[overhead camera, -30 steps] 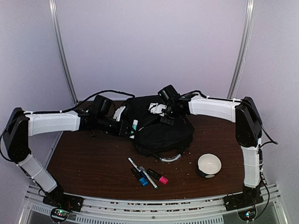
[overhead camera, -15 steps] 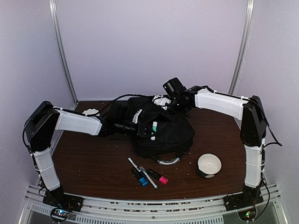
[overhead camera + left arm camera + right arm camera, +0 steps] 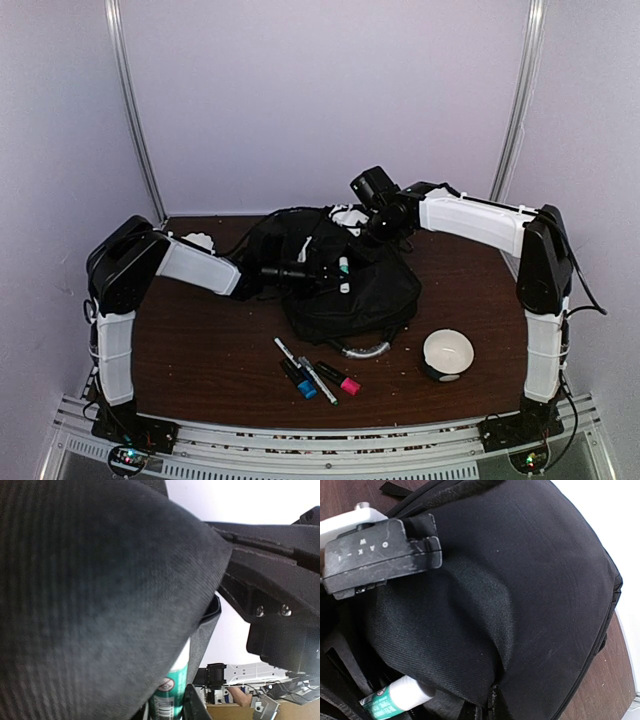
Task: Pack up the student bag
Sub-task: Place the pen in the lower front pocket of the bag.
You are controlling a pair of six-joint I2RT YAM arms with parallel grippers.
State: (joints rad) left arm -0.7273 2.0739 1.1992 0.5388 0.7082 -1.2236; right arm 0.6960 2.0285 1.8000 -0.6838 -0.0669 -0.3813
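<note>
The tube (image 3: 343,266) would fall short across the zipper edge if let go now, so my left gripper should keep holding it and first move about 8 cm outward and about 2 cm up, until it is farther under the lifted fold.
The black student bag (image 3: 350,290) lies in the middle of the table, its grey-trimmed handle (image 3: 366,348) toward me. My left gripper (image 3: 338,274) is shut on a green and white tube (image 3: 343,266) and holds it at the bag's opening, under a lifted fold of fabric. In the left wrist view the tube (image 3: 172,690) pokes from beneath the black fabric (image 3: 100,590). My right gripper (image 3: 373,238) is shut on the bag's fabric and holds the fold up. In the right wrist view its pinch (image 3: 492,706) is on the cloth, with the tube (image 3: 395,698) below.
Several markers (image 3: 312,376) with blue and pink caps lie in front of the bag. A white round object on a dark base (image 3: 447,352) sits at the front right. A small white thing (image 3: 198,241) lies at the back left beside my left arm.
My left arm has swung to the right, carrying the tube from the bag's left side into its opening. My right gripper lifted the fabric, then stayed almost still.
</note>
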